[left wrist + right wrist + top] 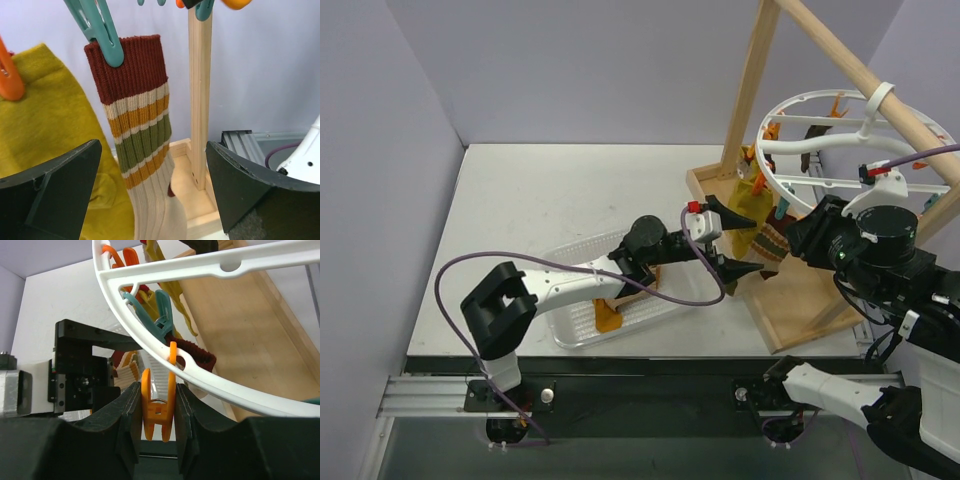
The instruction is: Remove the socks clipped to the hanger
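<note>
My left gripper should grab the striped sock by its green band (771, 243) (144, 143) next. The clipped maroon cuff then stays free, so it can be unclipped and removed.
A striped-cuff sock (140, 135) hangs from a teal clip (100, 30) on the white hanger (840, 150). Beside it hangs a mustard-yellow sock (45, 115), held by an orange clip (10, 75). My left gripper (152, 190) is open, one finger on each side of the striped sock and not touching it. In the top view the left gripper (745, 240) sits at the ring's near-left side. My right gripper (157, 390) is shut on an orange clip (159, 405) hanging from the hanger's rim (220, 385). The striped sock's maroon cuff (197, 352) shows just behind it.
A clear plastic basket (570, 330) lies under the left arm with a partly orange sock (610, 315) in it. The hanger hangs from a wooden pole frame (750, 90) with a wooden base (800, 300). One upright post (200, 100) stands just behind the striped sock.
</note>
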`<state>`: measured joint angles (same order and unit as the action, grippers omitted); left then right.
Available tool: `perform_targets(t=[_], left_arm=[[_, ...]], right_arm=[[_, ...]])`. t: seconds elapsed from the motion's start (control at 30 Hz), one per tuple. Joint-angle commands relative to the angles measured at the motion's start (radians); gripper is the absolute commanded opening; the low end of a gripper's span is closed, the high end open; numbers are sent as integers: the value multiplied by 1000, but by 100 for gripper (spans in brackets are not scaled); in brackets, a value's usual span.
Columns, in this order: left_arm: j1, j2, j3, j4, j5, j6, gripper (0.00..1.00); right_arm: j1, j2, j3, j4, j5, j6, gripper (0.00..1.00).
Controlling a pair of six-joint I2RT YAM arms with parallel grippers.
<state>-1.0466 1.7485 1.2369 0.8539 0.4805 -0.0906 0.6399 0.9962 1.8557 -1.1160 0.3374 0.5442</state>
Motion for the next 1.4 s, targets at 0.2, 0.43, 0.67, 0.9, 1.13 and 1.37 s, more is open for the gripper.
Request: perform_targets(t=[0.2,0.43,0.67,0.9,1.13,1.37], left_arm=[[-13,206,225,129,63,-113,87],[-32,178,199,40,30,-173,31],[-72,69,119,-1,27,-218,0],[-81,-29,64,-1,127,-368,0],[-81,-61,42,14,237,-503,0],[-81,-78,10,118,300,-638,0]], right_arm=[[0,-8,20,-70,-87,-10,1],[0,-16,20,-85,-77,-1,11],[0,-33,8,-105,-57,8,21],[0,-54,7,-168,-49,16,43],[1,-87,-26,-177,-86,37,70],[1,-151,-38,-148,-161,82,80]])
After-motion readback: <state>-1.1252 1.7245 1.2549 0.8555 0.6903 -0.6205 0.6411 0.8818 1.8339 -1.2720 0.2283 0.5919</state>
